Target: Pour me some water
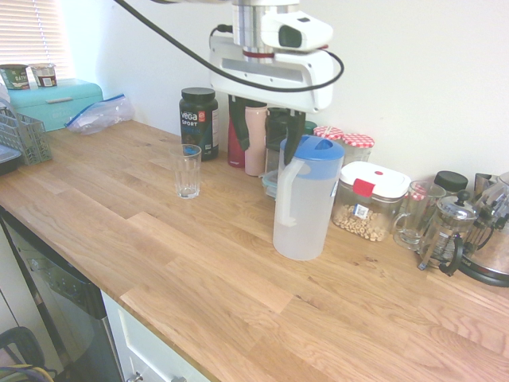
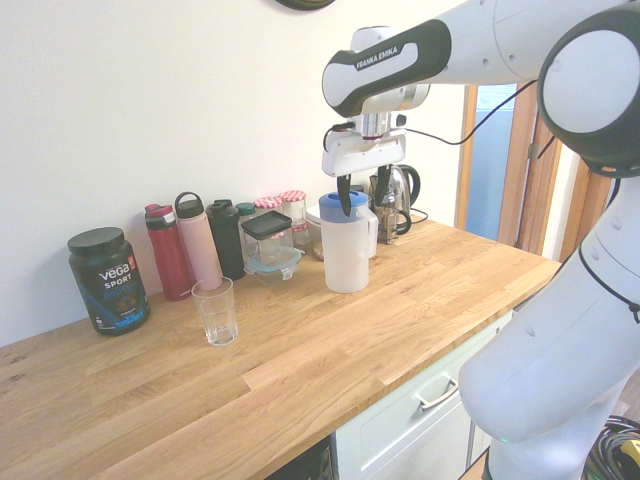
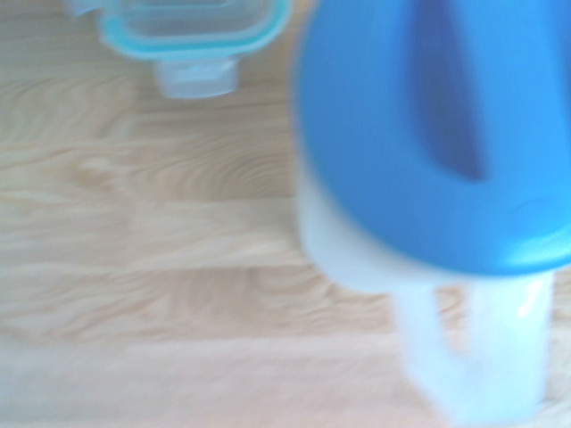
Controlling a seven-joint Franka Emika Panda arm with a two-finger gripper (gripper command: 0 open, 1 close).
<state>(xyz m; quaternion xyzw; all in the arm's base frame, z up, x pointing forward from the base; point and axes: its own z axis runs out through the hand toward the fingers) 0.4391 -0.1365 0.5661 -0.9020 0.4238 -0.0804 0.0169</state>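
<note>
The frosted white jug needs to pour water into the clear glass (image 2: pixel 216 311), so my gripper needs to grab it by its side handle (image 2: pixel 371 232) next.
The frosted white jug (image 1: pixel 305 208) with a blue lid (image 1: pixel 319 151) stands upright on the wooden counter (image 1: pixel 199 270), its handle (image 1: pixel 285 187) toward the counter's front. The water (image 1: pixel 298 235) shows only faintly through its lower wall. My gripper (image 1: pixel 266 131) hangs open just above the jug's lid, a little toward the handle side, holding nothing. In the second exterior view the gripper (image 2: pixel 361 192) hovers over the jug (image 2: pixel 347 255). The wrist view shows the blue lid (image 3: pixel 446 134) and the handle (image 3: pixel 473 357) close up. An empty clear glass (image 1: pixel 188 171) stands apart from the jug, also the glass (image 2: pixel 216 311).
Along the wall stand a black Vega tub (image 1: pixel 198 122), red and pink bottles (image 1: pixel 254 139), a teal-clipped food box (image 3: pixel 192 36), a cereal container (image 1: pixel 370 203), jars, a glass mug (image 1: pixel 415 215), a French press (image 1: pixel 445 235) and a kettle (image 1: pixel 493 255). A dish rack (image 1: pixel 24 135) sits far left.
</note>
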